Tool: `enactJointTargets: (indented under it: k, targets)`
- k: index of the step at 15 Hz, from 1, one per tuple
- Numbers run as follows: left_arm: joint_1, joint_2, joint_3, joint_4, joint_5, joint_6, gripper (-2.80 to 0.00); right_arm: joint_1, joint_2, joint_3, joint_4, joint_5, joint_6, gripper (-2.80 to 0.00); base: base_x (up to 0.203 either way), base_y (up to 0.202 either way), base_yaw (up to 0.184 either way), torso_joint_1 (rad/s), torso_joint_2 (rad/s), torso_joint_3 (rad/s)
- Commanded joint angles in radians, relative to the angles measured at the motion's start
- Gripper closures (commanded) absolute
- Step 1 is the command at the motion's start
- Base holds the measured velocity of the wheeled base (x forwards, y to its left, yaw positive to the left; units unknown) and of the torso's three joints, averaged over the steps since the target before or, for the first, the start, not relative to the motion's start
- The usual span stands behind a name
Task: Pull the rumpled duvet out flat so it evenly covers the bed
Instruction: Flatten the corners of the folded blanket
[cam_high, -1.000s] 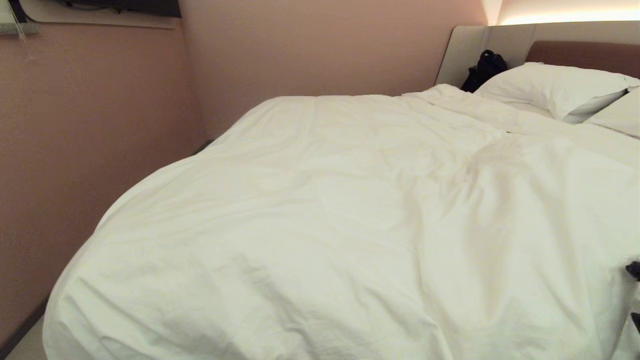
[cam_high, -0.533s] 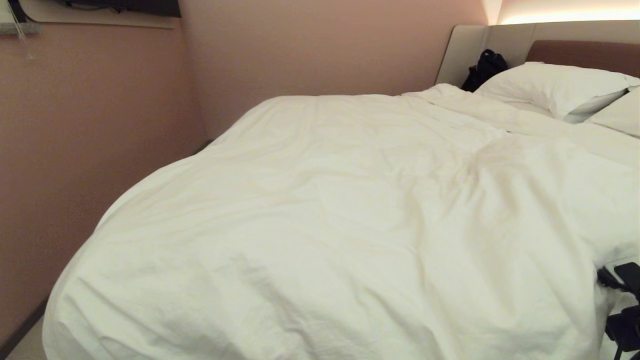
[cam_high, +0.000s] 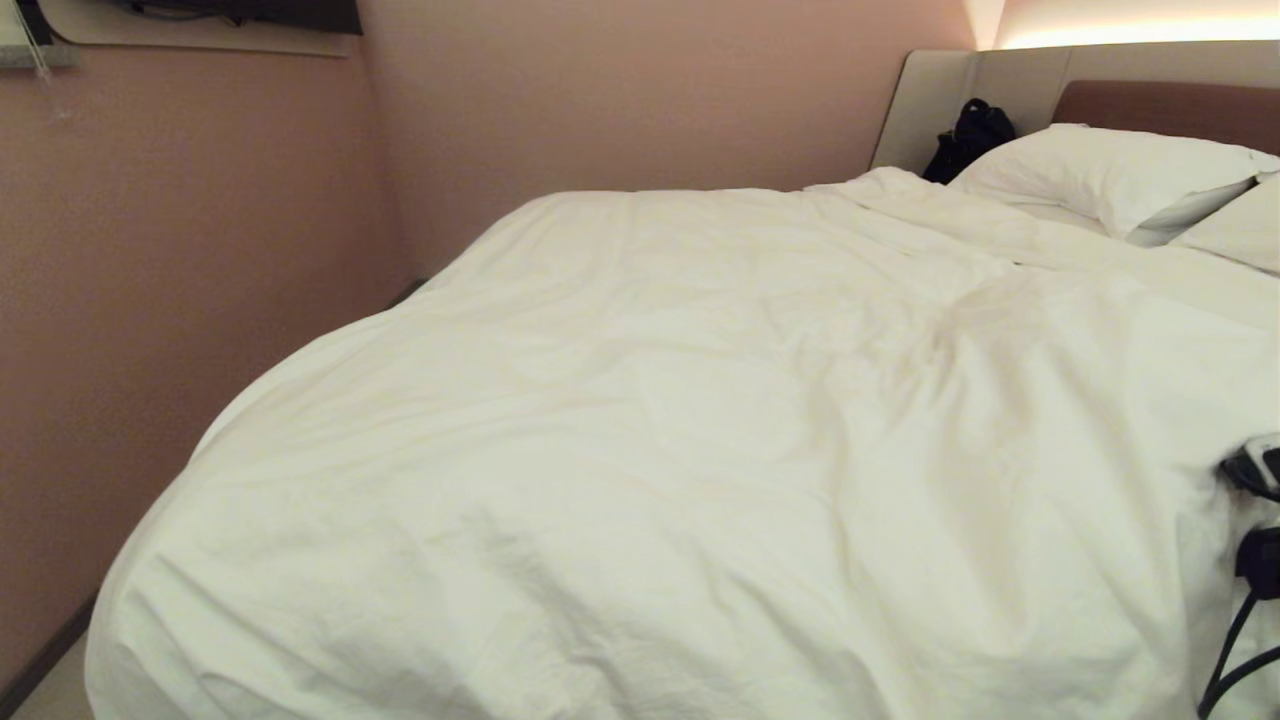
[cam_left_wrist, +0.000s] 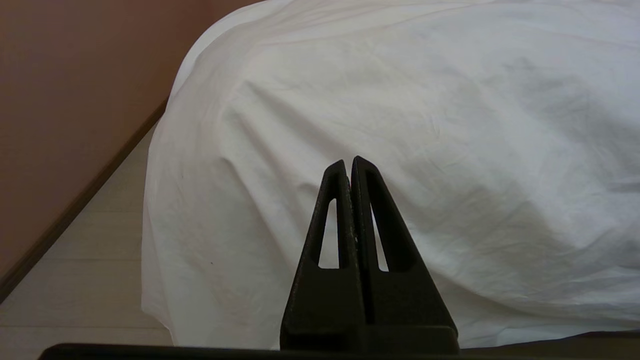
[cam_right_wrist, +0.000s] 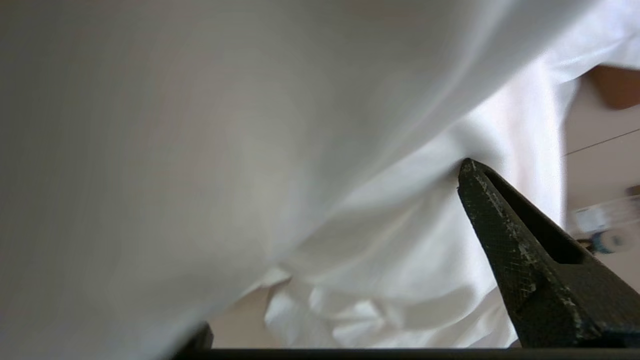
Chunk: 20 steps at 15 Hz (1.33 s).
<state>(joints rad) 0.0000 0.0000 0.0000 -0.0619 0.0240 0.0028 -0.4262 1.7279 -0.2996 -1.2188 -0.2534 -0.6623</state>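
Observation:
The duvet's cloth hangs slack (cam_right_wrist: 414, 240) down the bedside. Next, my right gripper pinches the duvet by the raised fold at its edge (cam_right_wrist: 384, 162) to pull it flat.
The white duvet (cam_high: 650, 430) lies creased over nearly the whole bed (cam_high: 930, 110) and hangs down past its near side. At the right edge of the head view the dark parts of my right arm (cam_high: 1255, 470) sit against the duvet's edge. In the right wrist view my right gripper (cam_right_wrist: 325, 190) is open. One finger (cam_right_wrist: 520, 250) shows, and duvet cloth (cam_right_wrist: 200, 150) mostly hides the other. My left gripper (cam_left_wrist: 350, 162) is shut and empty. It is parked low, pointing at the duvet's hanging side (cam_left_wrist: 450, 125).
Two white pillows (cam_high: 1110, 175) (cam_high: 1240, 230) lean at the brown headboard (cam_high: 1160, 105). A black bag (cam_high: 970, 135) stands beside them. A pink wall (cam_high: 200, 250) runs close along the bed's left side, with a narrow strip of pale floor (cam_left_wrist: 75, 260) below it.
My right arm has risen a little at the right edge of the head view. The duvet's edge next to it has shifted. The rest of the duvet lies as before.

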Motion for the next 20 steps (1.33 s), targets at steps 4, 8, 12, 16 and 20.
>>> enactJointTargets:
  k: [4, 8, 12, 16, 20]
  targets:
    - [0.0, 0.0, 0.0, -0.001, 0.001, 0.0, 0.0, 0.0, -0.007, 0.023, -0.062, -0.003, -0.006, -2.8, 0.0, 0.0, 0.0, 0.0, 0.0, 0.0]
    - [0.001, 0.0, 0.0, -0.001, 0.001, 0.0, 0.0, 0.0, 0.025, -0.023, -0.057, -0.018, -0.008, -2.8, 0.0, 0.0, 0.0, 0.0, 0.0, 0.0]
    - [0.0, 0.0, 0.0, -0.001, 0.001, 0.0, 0.0, -0.021, 0.085, -0.068, -0.062, -0.03, 0.0, -2.8, 0.0, 0.0, 0.0, 0.0, 0.0, 0.0]
    - [0.0, 0.0, 0.0, -0.001, 0.001, 0.0, 0.0, -0.049, 0.122, -0.107, -0.062, -0.046, 0.0, 0.0, 0.0, 0.0, 0.0, 0.0, 0.0, 0.0]
    - [0.0, 0.0, 0.0, -0.001, 0.001, 0.0, 0.0, -0.059, 0.144, -0.108, -0.064, -0.046, 0.003, 0.0, 0.0, 0.0, 0.0, 0.0, 0.0, 0.0]
